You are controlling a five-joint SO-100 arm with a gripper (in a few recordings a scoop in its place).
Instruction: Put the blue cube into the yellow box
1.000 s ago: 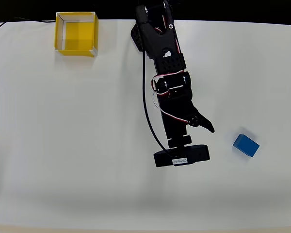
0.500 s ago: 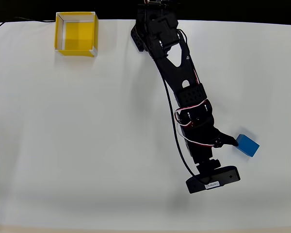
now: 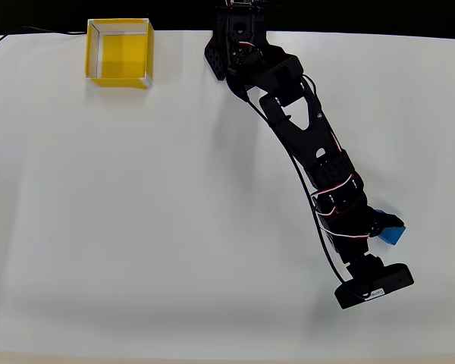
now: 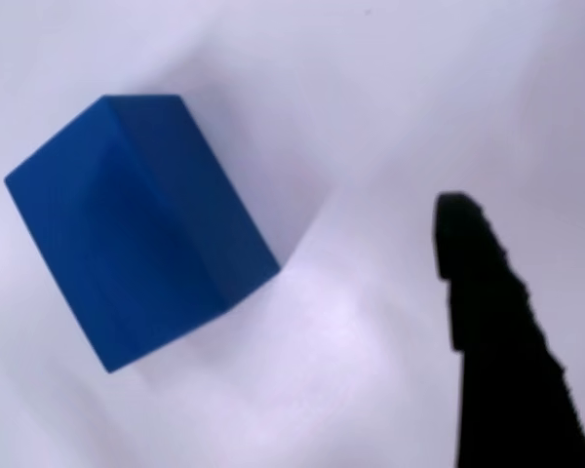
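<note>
Next, my gripper grabs the blue cube (image 3: pixel 395 233) by two opposite sides, to drop the cube into the yellow box (image 3: pixel 121 54).
In the overhead view the blue cube (image 3: pixel 395 233) lies on the white table at the lower right, partly covered by my black arm. My gripper (image 3: pixel 384 227) hovers right at the cube's left side and stands open. In the wrist view the cube (image 4: pixel 136 234) is large at the left, resting on the table, with one black finger (image 4: pixel 492 331) to its right and a gap of bare table between them. The yellow box (image 3: pixel 121 54) sits empty at the table's far left corner, a long way from the gripper.
The arm's base (image 3: pixel 239 34) stands at the far edge in the middle, and the arm reaches diagonally towards the lower right. A thin dark cable (image 3: pixel 15 34) runs off the far left corner. White table surface (image 3: pixel 136 212) stretches between the cube and the box.
The arm has swung right and stretched out toward the near edge. The gripper has gone from the middle of the table to the blue cube. The cube and the box have not moved.
</note>
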